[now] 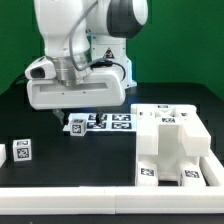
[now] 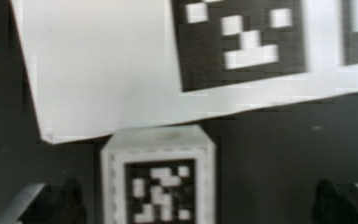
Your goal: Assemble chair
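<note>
My gripper grabs the small block by the sides on either side of its tag point(image 1: 78, 128) point(image 2: 160, 182) next, to fit the block onto the big white chair parts.
The chair kit lies in loose white tagged parts. A small white block with a tag point(image 1: 77, 126) lies on the black table just in front of the marker board point(image 1: 112, 121). My gripper point(image 1: 73, 116) hangs right over it. In the wrist view the block point(image 2: 158, 180) sits between my open fingers, nearer one dark fingertip point(image 2: 51, 205) than the other, and touches neither; the gripper point(image 2: 208, 207) is empty. The big blocky chair parts point(image 1: 170, 140) stand together at the exterior view's right. Another small tagged block point(image 1: 22, 150) lies at the left.
The marker board's edge and tags fill the far side of the wrist view point(image 2: 140, 60). A further white piece shows partly at the exterior view's left edge point(image 1: 3, 156). A white table rim point(image 1: 90, 200) runs along the front.
</note>
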